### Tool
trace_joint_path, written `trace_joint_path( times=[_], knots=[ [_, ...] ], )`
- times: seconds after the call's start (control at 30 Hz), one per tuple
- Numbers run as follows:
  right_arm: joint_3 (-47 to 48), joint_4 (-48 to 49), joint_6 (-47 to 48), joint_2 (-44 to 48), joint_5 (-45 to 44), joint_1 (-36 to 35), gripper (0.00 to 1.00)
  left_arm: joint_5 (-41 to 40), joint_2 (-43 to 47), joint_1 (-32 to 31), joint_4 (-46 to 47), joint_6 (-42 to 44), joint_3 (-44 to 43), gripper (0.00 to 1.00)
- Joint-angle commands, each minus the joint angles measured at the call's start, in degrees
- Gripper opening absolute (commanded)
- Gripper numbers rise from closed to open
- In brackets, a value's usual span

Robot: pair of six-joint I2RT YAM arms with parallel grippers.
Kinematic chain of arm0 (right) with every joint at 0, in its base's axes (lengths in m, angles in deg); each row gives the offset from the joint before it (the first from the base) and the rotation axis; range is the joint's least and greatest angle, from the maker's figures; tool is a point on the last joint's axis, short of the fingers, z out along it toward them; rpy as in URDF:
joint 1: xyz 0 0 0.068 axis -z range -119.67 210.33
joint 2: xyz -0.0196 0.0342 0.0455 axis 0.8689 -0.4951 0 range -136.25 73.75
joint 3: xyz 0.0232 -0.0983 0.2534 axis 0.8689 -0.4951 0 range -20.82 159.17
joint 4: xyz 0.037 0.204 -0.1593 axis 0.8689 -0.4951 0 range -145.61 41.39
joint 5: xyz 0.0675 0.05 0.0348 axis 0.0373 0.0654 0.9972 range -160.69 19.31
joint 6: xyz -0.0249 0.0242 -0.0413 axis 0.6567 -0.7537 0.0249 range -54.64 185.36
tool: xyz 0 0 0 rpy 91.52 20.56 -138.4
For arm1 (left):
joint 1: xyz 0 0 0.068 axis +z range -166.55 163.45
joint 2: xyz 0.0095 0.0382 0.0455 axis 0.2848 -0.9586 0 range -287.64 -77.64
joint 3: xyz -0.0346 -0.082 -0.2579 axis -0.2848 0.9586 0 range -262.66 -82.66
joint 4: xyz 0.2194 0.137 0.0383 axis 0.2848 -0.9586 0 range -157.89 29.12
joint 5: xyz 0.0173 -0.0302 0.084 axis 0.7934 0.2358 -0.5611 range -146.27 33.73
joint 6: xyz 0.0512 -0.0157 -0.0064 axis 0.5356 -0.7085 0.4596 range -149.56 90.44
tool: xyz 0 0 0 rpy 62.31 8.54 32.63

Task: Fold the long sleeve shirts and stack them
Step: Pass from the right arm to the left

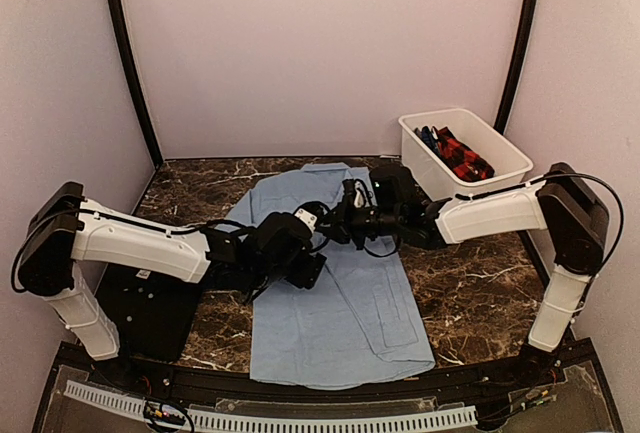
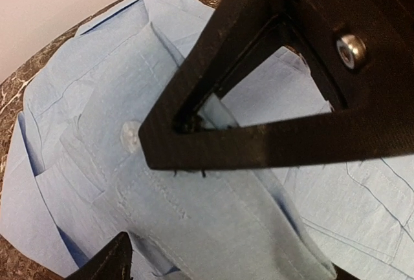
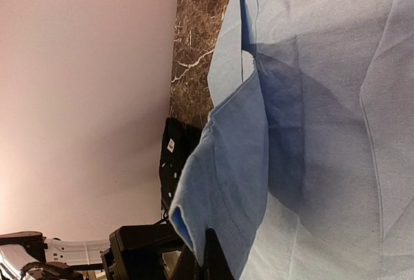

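Observation:
My right gripper is pinching the shirt. My left gripper will next grab the light-blue shirt's raised sleeve end by the cuff, beside that pinch, and leave cloth free to hand over.
The light-blue shirt lies flat, back up, in the middle of the marble table, collar to the back. Both grippers meet over its upper chest. My right gripper is shut on a sleeve of the shirt and holds it lifted off the rest; the right wrist view shows that raised sleeve pinched at my gripper. My left gripper is open, its jaws wide apart on either side of the lifted sleeve in the left wrist view. The right gripper's black finger crosses that view close by.
A white bin at the back right holds a red-black checked shirt and a dark blue one. A folded black shirt lies at the front left under the left arm; it also shows in the right wrist view.

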Motion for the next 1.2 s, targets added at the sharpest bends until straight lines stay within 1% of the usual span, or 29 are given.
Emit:
trace_joint_path(
  times=[0.0, 0.03, 0.07, 0.1, 0.13, 0.17, 0.2, 0.23, 0.3, 0.33, 0.37, 0.43, 0.47, 0.57, 0.6, 0.63, 0.67, 0.7, 0.73, 0.77, 0.8, 0.9, 1.03, 1.17],
  knots=[
    [-1.08, 3.02, -0.31, 2.74, -0.12, 0.16, 0.0, -9.48, -0.41, -0.54, 0.91, 1.64, -2.42, 0.74],
    [-1.39, 3.09, -0.31, 2.97, -0.23, 0.14, 0.0, -10.59, -0.4, -0.54, 1.17, 1.75, -2.42, 0.72],
    [-1.68, 3.04, -0.27, 3.3, -0.36, 0.14, 0.0, -12.27, -0.26, -0.54, 1.74, 2.14, -2.45, 0.67],
    [-1.95, 2.9, -0.18, 3.68, -0.52, 0.11, 0.0, -12.82, -0.06, -0.54, 2.15, 2.44, -2.39, 0.63],
    [-2.16, 2.96, -0.15, 4.0, -0.69, 0.11, 0.0, -13.25, 0.42, -0.54, 3.26, 3.41, -2.24, 0.55],
    [-2.27, 2.94, 0.13, 4.45, -0.94, 0.11, 0.0, -13.26, 0.63, -0.54, 3.92, 4.04, -2.16, 0.51],
    [-2.41, 2.66, 0.35, 4.78, -1.21, 0.11, 0.0, -12.94, 1.17, -0.54, 5.13, 5.26, -1.9, 0.41],
    [-2.46, 2.32, 0.61, 5.04, -1.43, 0.11, 0.0, -12.71, 1.44, -0.54, 5.74, 5.98, -1.76, 0.35],
    [-2.77, 2.02, 1.27, 5.67, -1.78, 0.11, 0.0, -11.71, 2.18, -0.54, 7.1, 8.14, -1.48, 0.15],
    [-2.93, 1.76, 1.66, 5.87, -2.01, 0.11, 0.01, -11.4, 2.65, -0.54, 7.25, 8.65, -1.42, 0.1],
    [-3.06, 1.6, 2.01, 6.08, -2.18, 0.11, 0.03, -10.61, 2.89, -0.59, 7.32, 9.42, -1.51, 0.02],
    [-3.31, 0.98, 3.52, 6.65, -2.66, 0.11, 0.09, -8.51, 3.61, -0.55, 7.32, 10.67, -1.28, 0.0],
    [-3.36, 0.2, 4.72, 7.15, -3.12, 0.11, 0.15, -7.56, 4.33, -0.55, 7.23, 11.14, -1.24, 0.0],
    [-3.81, -4.08, 10.48, 9.8, -5.98, 0.09, 0.4, -2.21, 6.2, -0.1, 5.58, 13.18, -1.04, 0.0],
    [-4.17, -5.66, 12.84, 11.08, -7.44, 0.1, 0.46, -0.84, 7.48, 0.16, 5.0, 13.45, -1.03, 0.0],
    [-4.81, -7.17, 15.25, 12.61, -9.03, 0.11, 0.51, 3.41, 8.83, 0.95, 3.77, 14.05, -1.02, 0.0],
    [-5.61, -8.56, 17.85, 14.18, -10.7, 0.09, 0.55, 5.79, 9.54, 1.43, 2.99, 14.28, -1.11, 0.0],
    [-6.42, -9.55, 20.31, 16.02, -13.0, 0.04, 0.59, 10.54, 10.91, 2.39, 1.27, 14.65, -1.39, 0.0],
    [-7.3, -10.56, 23.23, 17.89, -14.83, 0.0, 0.62, 13.13, 11.54, 2.94, 0.56, 14.98, -1.51, 0.0],
    [-7.99, -11.36, 25.81, 19.7, -16.71, -0.05, 0.64, 18.2, 12.55, 3.91, -1.52, 15.58, -2.04, 0.0],
    [-8.87, -11.51, 28.26, 22.31, -18.02, -0.03, 0.67, 20.44, 12.85, 4.7, -2.95, 15.7, -2.5, 0.0],
    [-12.65, -8.91, 36.89, 28.3, -20.18, -0.11, 0.69, 30.51, 13.12, 5.9, -10.11, 17.98, -6.11, 0.0],
    [-16.29, -4.72, 45.99, 35.2, -19.31, -0.45, 0.71, 38.11, 13.06, 6.55, -16.25, 19.55, -9.75, 0.0],
    [-14.79, -6.49, 53.0, 38.36, -16.44, -1.78, 0.72, 45.69, 12.39, 6.75, -22.0, 20.79, -13.66, 0.0]
  ],
)
